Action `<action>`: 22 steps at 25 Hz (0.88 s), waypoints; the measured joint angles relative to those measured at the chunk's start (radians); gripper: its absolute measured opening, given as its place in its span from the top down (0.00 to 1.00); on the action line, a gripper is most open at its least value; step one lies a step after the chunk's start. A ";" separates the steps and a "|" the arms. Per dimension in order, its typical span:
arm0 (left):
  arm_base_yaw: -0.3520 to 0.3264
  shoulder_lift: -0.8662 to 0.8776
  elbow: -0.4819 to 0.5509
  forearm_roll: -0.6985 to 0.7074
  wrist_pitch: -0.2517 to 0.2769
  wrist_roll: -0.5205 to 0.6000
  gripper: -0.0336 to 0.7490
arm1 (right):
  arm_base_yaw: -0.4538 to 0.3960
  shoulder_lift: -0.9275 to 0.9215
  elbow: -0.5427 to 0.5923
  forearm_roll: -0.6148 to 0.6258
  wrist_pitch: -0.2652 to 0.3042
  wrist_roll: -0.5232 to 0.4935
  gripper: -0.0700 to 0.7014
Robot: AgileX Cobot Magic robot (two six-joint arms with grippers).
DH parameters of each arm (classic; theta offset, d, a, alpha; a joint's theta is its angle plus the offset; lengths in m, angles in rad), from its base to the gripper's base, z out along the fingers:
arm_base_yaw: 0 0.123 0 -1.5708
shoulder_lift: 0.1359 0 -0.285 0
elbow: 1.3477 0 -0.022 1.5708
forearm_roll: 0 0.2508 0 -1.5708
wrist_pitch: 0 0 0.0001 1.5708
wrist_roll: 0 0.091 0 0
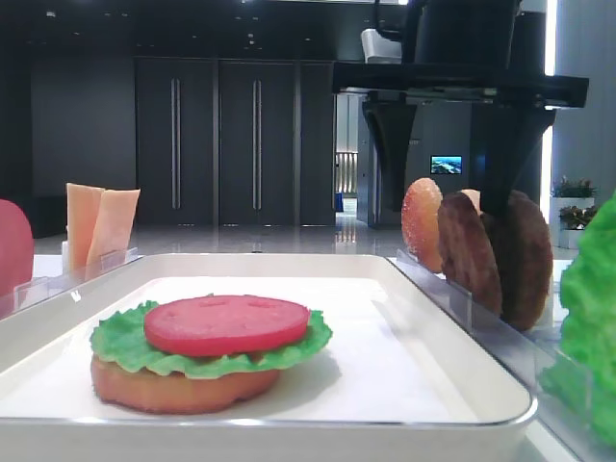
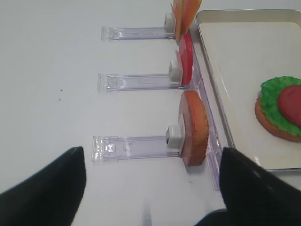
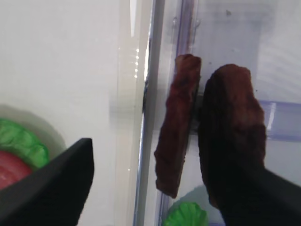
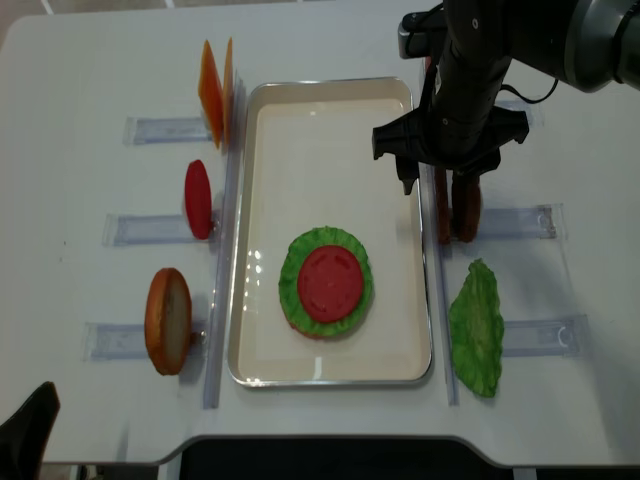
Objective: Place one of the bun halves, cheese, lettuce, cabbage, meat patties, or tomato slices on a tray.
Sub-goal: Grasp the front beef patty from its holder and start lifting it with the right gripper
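Observation:
The meat patty beside the tray has its lower side surrounded by the clear holder, so my right gripper should next grab the patty by its upstanding top edge.
On the white tray lies a bun half topped with lettuce and a tomato slice. Two meat patties stand on edge in a clear holder just right of the tray. My right gripper hangs open over them. One finger is above the tray and the other is against the farther patty. My left gripper is open at the front left, facing another bun half in its holder.
Clear holders flank the tray. Those on the left carry cheese, a tomato slice and a bun half. On the right are a sugary bun half and a loose lettuce leaf.

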 joint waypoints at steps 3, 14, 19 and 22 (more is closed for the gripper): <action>0.000 0.000 0.000 0.000 0.000 0.000 0.07 | 0.000 0.001 0.000 0.000 -0.008 -0.001 0.28; 0.000 0.000 0.000 0.000 0.000 0.000 0.07 | 0.000 0.028 0.000 -0.021 -0.021 -0.002 0.35; 0.000 0.000 0.000 0.000 0.000 0.000 0.07 | 0.000 0.028 0.000 -0.061 -0.021 -0.003 0.48; 0.000 0.000 0.000 0.000 0.000 0.000 0.07 | 0.000 0.028 0.000 -0.082 -0.021 -0.003 0.57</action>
